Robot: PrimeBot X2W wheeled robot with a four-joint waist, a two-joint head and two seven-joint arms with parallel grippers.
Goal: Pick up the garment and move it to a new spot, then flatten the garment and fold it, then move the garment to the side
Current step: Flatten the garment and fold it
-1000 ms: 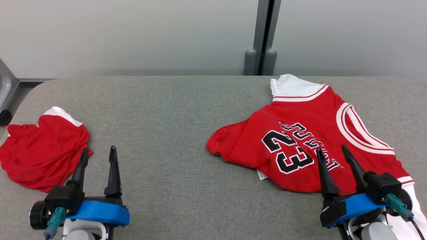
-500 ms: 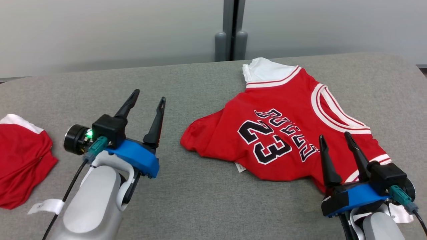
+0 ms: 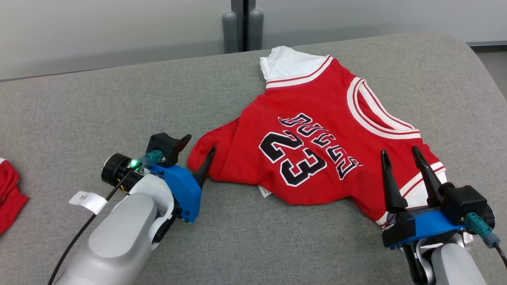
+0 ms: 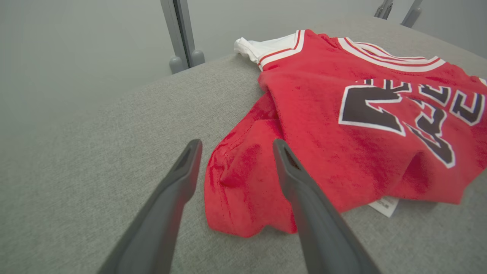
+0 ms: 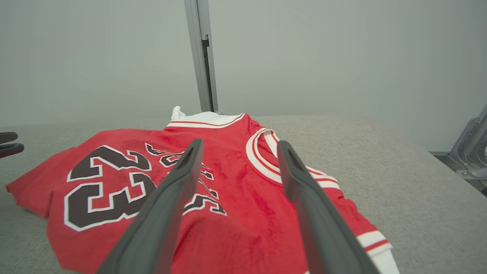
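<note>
The jersey is spread on the tabletop with its printed front showing. My left gripper will next lift the jersey by its red hem corner (image 3: 201, 152) (image 4: 244, 191), where bunched folds stand up.
The garment (image 3: 317, 130) is a red jersey with white trim and a black 23, lying rumpled on the right half of the grey table (image 3: 119, 99). My left gripper (image 3: 199, 143) stands open at the jersey's left corner, a finger on each side of the bunched hem (image 4: 236, 179). In the left wrist view the left gripper (image 4: 237, 142) holds nothing. My right gripper (image 3: 399, 151) is open over the jersey's near right part, by the striped white edge. The right wrist view shows the right gripper (image 5: 240, 142) empty above the garment (image 5: 114, 190).
A second red cloth (image 3: 8, 194) lies at the table's far left edge. A grey post (image 3: 241, 23) stands behind the table. The table's rounded right edge (image 3: 479, 67) is well clear of the jersey. Bare grey surface lies between the two cloths.
The head camera has swung right, shifting the whole view left. My left arm has reached forward and right to the jersey's left corner. Both grippers stay open.
</note>
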